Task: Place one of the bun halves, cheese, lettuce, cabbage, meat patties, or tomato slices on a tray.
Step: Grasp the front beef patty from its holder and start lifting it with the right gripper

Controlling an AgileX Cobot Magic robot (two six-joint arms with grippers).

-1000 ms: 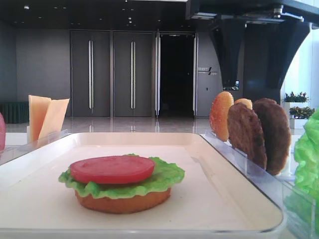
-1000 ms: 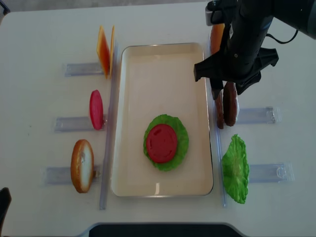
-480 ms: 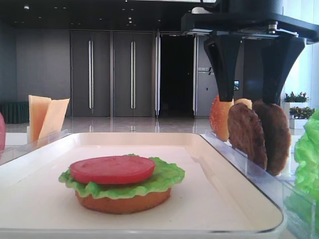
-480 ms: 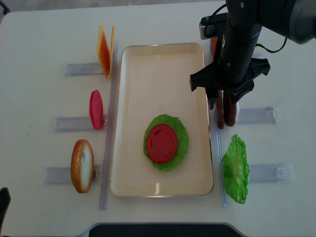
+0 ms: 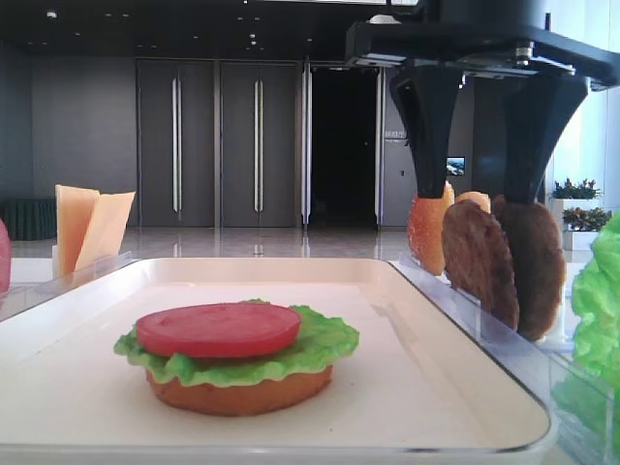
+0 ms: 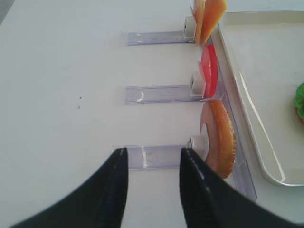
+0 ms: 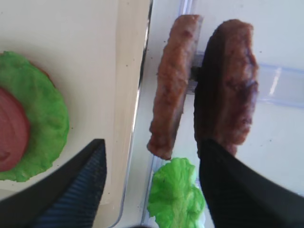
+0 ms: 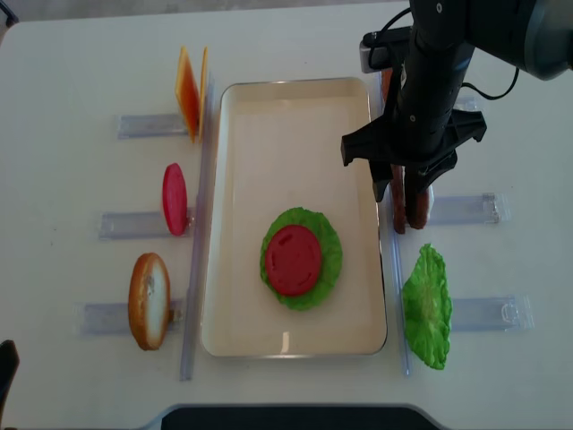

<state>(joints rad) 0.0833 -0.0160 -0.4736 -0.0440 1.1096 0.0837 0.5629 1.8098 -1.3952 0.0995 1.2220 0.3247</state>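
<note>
The bottom of the meat patty nearest the tray is enclosed by the clear rack (image 8: 467,209), so the right gripper will grab that patty by its exposed top edge (image 8: 398,202) next.
Two dark brown meat patties (image 8: 397,210) (image 8: 417,206) stand on edge in a clear rack just right of the cream tray (image 8: 295,82). My right gripper (image 8: 405,175) hangs open right over their tops, gripping nothing. In the right wrist view the left patty (image 7: 173,109) lies in the gap between the fingers, and the right finger (image 7: 237,190) overlaps the other patty (image 7: 232,95). On the tray a tomato slice (image 8: 293,260) tops lettuce (image 8: 329,255) on a bun half (image 5: 242,392). My left gripper (image 6: 153,154) is partly open over bare table, near the rack that holds a bun half.
Left of the tray, clear racks hold cheese slices (image 8: 190,90), a tomato slice (image 8: 175,199) and a bun half (image 8: 149,300). A green leaf (image 8: 426,307) stands in the rack nearest the front right. More bun halves (image 5: 429,228) stand behind the patties.
My right gripper has come down and slightly left, from above the rack to just over the patties, still wide open. The left gripper and the food have not moved.
</note>
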